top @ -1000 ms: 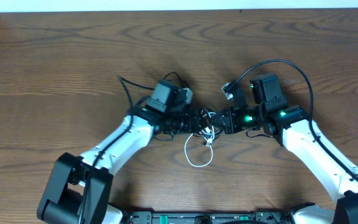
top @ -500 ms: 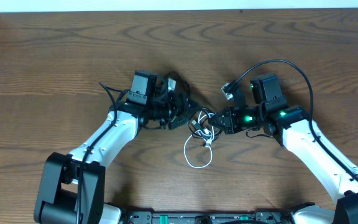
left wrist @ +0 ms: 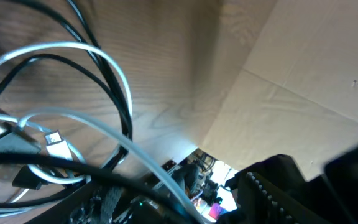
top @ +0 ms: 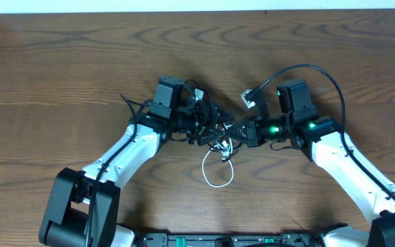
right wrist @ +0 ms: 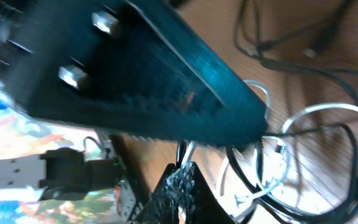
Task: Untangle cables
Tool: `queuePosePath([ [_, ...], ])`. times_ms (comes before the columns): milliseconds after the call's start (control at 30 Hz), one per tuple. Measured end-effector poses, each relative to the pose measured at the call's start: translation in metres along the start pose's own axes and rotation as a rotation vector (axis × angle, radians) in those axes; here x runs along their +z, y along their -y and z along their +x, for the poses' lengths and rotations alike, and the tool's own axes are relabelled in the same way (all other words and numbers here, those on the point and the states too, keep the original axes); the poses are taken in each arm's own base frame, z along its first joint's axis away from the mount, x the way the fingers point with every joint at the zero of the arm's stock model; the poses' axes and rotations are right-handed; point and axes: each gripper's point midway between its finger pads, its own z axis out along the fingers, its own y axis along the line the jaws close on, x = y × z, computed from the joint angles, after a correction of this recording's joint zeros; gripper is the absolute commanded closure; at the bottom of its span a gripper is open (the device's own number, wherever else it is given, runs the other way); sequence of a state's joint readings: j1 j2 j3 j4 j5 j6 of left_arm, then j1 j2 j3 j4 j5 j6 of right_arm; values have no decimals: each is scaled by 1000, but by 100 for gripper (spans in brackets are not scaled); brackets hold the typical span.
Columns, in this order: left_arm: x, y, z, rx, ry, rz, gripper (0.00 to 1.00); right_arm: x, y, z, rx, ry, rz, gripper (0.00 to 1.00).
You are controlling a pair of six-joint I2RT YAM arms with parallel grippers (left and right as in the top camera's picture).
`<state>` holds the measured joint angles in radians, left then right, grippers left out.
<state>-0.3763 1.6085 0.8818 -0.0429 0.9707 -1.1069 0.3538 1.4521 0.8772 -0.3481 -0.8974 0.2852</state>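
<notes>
The white cable and black cable run in past my left gripper's fingers, so it is now time for my left gripper to close on both cables.
The black cable [top: 218, 134] and the white cable [top: 217, 180] lie tangled at the table's middle, and a white loop trails toward me. My left gripper [top: 208, 127] is at the tangle's left side. In the left wrist view its fingers [left wrist: 179, 200] stand apart, with the white cable [left wrist: 61, 45] and black cable [left wrist: 42, 163] crossing in front. My right gripper [top: 241, 134] is at the tangle's right side. In the right wrist view its fingers [right wrist: 182, 157] pinch white and black strands, and the white loop [right wrist: 328, 107] and black cable [right wrist: 316, 130] hang beyond.
The wooden table [top: 60, 75] spreads all round the tangle. The arms' own thicker black cables [top: 307, 68] [top: 130, 103] arch above the right wrist and behind the left wrist. The table's far edge [top: 197, 12] is at the top.
My left gripper pulled away to the left, then came back right to the tangle. The right gripper stayed in place. The tangle shifted slightly.
</notes>
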Motion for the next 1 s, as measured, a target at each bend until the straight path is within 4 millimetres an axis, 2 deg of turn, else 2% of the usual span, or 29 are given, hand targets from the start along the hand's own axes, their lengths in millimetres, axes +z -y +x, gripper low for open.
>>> queuePosePath([
  [33, 1, 0, 1, 2, -4, -1, 41, 0, -4, -1, -7, 0, -20, 99],
  [133, 2, 0, 2, -3, -4, -2, 79, 0, -11, 0, -15, -6, -63, 99],
  [200, 2, -1, 0, -20, 6, -7, 92, -1, -14, 1, -15, -11, -77, 99],
  [233, 2, -1, -2, -10, 19, -11, 93, 0, -15, 2, -14, -15, -83, 90],
  [267, 2, -2, -4, -10, 31, -16, 93, 0, -16, 2, -15, -18, -88, 75],
  [300, 1, -4, -8, -3, 55, -27, 93, 1, -18, 4, -14, -24, -95, 71],
  [367, 1, -6, -13, 58, 83, -42, 92, 2, -14, 7, 12, -36, -71, 68],
  [400, 1, -9, -16, 139, 96, -58, 92, 2, -5, 12, 39, -47, -25, 68],
  [533, -1, -31, -15, 330, 91, -155, 92, -6, 49, 35, 181, -82, 293, 62],
  [633, -4, -28, -15, 430, 95, -162, 93, -14, 71, 39, 235, -69, 430, 59],
  [733, -16, -7, -9, 552, 132, -135, 93, -21, 84, 38, 284, -37, 513, 54],
  [800, -33, 20, 3, 659, 177, -86, 92, -23, 89, 36, 333, -11, 544, 51],
  [933, -64, 60, 31, 796, 246, -4, 93, -21, 86, 27, 381, 37, 524, 49],
  [1000, -73, 68, 44, 833, 257, 15, 92, -16, 79, 20, 383, 57, 481, 48],
])
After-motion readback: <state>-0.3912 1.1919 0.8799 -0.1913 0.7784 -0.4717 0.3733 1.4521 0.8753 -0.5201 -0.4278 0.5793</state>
